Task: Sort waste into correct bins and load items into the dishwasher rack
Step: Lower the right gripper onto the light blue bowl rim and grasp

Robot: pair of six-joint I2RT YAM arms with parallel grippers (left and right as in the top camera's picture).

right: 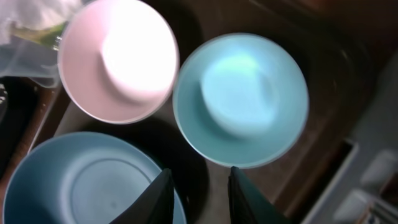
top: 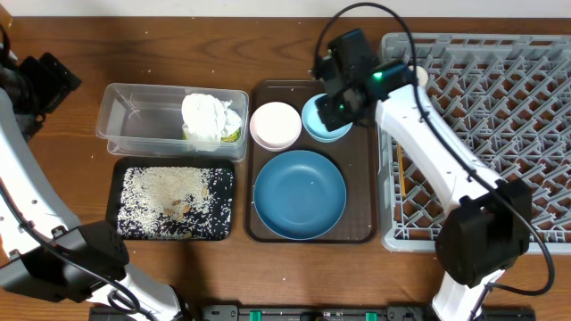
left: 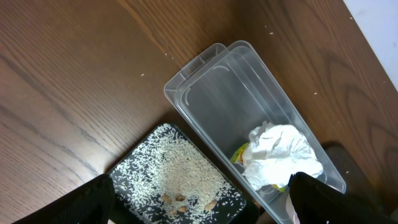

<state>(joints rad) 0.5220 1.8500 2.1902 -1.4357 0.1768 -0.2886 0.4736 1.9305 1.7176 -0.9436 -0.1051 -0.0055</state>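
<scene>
I should pinch the small light-blue dish (top: 312,127) by its near rim with my right gripper next. The dish's body then stays clear to tip into the dishwasher rack.
On the brown tray, the small light-blue dish (top: 312,127) (right: 241,99) lies beside the pinkish-white bowl (top: 276,125) (right: 118,59), with the dark-blue plate (top: 299,193) (right: 81,180) in front of them. My right gripper (top: 332,105) (right: 200,186) hovers over the light-blue dish's near rim, its jaws slightly apart with nothing between them. My left gripper (top: 49,80) (left: 199,205) stands wide open at the far left. The clear tub (top: 134,125) (left: 224,93) holds crumpled napkins (top: 210,116) (left: 280,149) and a yellow-green wrapper (top: 234,135). Rice (top: 169,201) (left: 180,174) covers the black tray (top: 116,201).
The grey dishwasher rack (top: 500,116) fills the right side, and a thin wooden chopstick (top: 401,174) lies along its left edge. The brown serving tray (top: 361,196) sits between the bins and the rack. Bare wooden table (top: 53,178) lies left of the bins.
</scene>
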